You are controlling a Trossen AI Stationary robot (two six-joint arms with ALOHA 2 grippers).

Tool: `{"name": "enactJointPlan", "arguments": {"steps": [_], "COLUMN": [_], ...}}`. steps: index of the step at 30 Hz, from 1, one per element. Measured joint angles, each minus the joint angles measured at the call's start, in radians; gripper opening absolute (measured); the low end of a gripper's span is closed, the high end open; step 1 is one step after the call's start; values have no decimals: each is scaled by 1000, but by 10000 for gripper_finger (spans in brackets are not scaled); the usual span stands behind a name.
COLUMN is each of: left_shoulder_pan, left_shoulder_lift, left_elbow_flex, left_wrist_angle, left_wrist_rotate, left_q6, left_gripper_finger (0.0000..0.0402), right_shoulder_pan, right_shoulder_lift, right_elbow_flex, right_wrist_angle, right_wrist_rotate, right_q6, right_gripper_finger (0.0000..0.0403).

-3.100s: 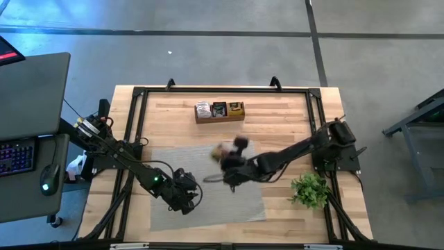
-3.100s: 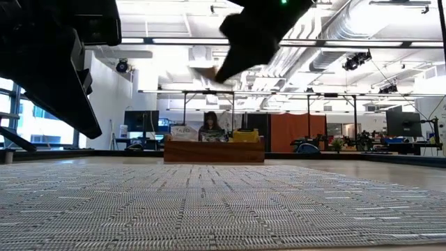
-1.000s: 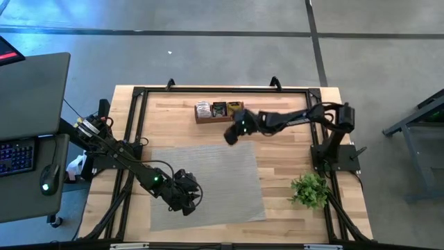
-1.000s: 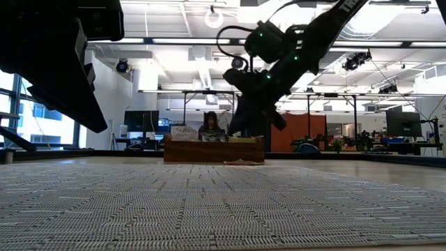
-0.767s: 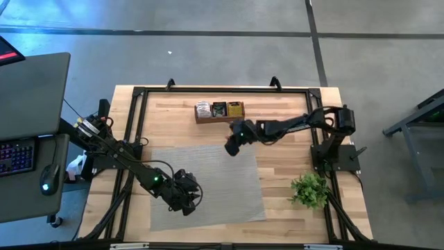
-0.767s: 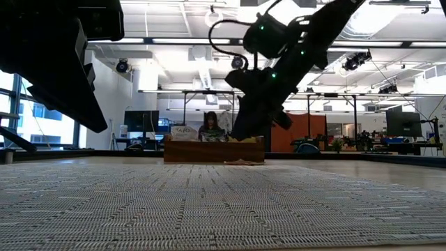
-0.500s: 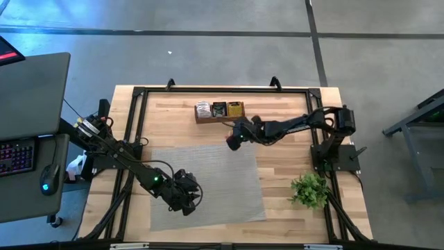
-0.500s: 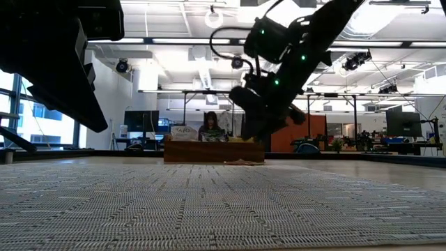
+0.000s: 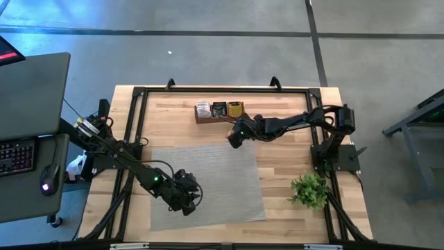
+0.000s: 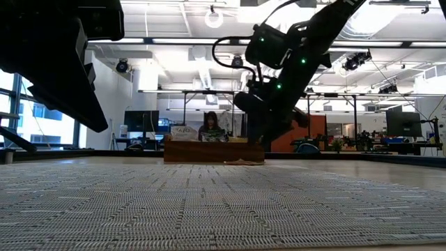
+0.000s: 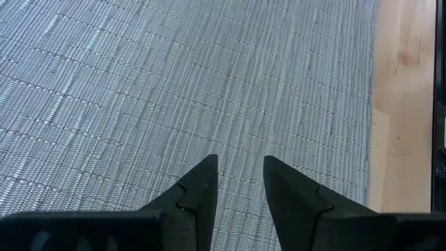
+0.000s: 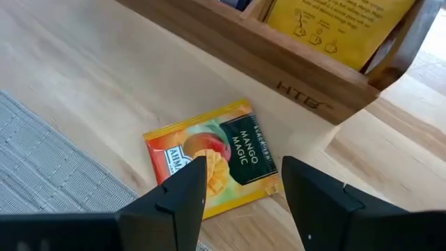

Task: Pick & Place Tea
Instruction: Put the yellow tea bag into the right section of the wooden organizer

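Note:
The orange-and-yellow tea sachet is next: my right gripper should grab its corner by the Mango Magic panel (image 12: 263, 181) to put the sachet into the wooden box (image 12: 296, 57).
One orange-and-yellow tea sachet (image 12: 209, 164) lies flat on the wood just in front of the wooden box (image 9: 219, 115), at the far edge of the grey mat (image 9: 208, 177). It shows in the low view as a thin strip (image 10: 240, 162). My right gripper (image 12: 244, 192) hangs open above it, a finger on each side, pointing down (image 9: 236, 136). The box holds white, black and yellow tea sachets (image 9: 236, 108) standing on edge. My left gripper (image 11: 240, 167) is open, low over the mat's near left part (image 9: 184, 198), with nothing between its fingers.
A small green plant (image 9: 310, 189) stands at the table's right near side. Black frame rails (image 9: 135, 139) run along the table's edges. The box's near wall (image 12: 293, 77) stands close behind the sachet. The mat covers the table's middle.
My right gripper has come down a little in front of the box and tipped to point more steeply down. The sachet on the wood has not moved.

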Motion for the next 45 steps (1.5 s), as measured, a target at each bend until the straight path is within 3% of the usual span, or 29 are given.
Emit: {"name": "enactJointPlan", "arguments": {"steps": [8, 25, 30, 39, 45], "left_shoulder_pan": [0, 0, 0, 0, 0], "left_shoulder_lift": [0, 0, 0, 0, 0], "left_elbow_flex": [0, 0, 0, 0, 0], "left_wrist_angle": [0, 1, 1, 1, -1], "left_wrist_rotate": [0, 1, 4, 4, 4], "left_q6": [0, 0, 0, 0, 0], "left_gripper_finger": [115, 115, 115, 115, 115], "right_shoulder_pan": [-1, -36, -36, -6, 79], "right_shoulder_lift": [6, 155, 191, 182, 73], "right_elbow_flex": [1, 6, 7, 4, -7], "right_wrist_angle": [-3, 105, 99, 105, 53], "right_wrist_rotate": [9, 14, 16, 36, 83], "right_q6": [13, 3, 3, -76, -171], "right_gripper_finger": [183, 181, 140, 11, 12]}}
